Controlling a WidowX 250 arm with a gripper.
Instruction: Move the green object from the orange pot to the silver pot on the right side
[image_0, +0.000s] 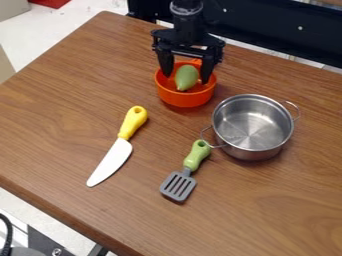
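My gripper grabs the rounded body of the green object from the orange pot (185, 100) next, to move the object into the silver pot.
My gripper (186, 76) hangs at the top centre, over the orange pot (185, 100), open, with one fingertip on each side of the green object (188, 76). The green object is rounded with a narrower lower end and rests inside the orange pot, between the fingers. Whether either finger touches it I cannot tell. To the right and nearer the camera stands the silver pot (247, 152), its inside bare, with a wire handle on two sides.
A knife (119, 151) with a yellow handle lies left of centre on the wooden table (60, 105). A spatula (190, 166) with a green handle lies beside the silver pot, close to its left wire handle. The table's edges show at the left and top.
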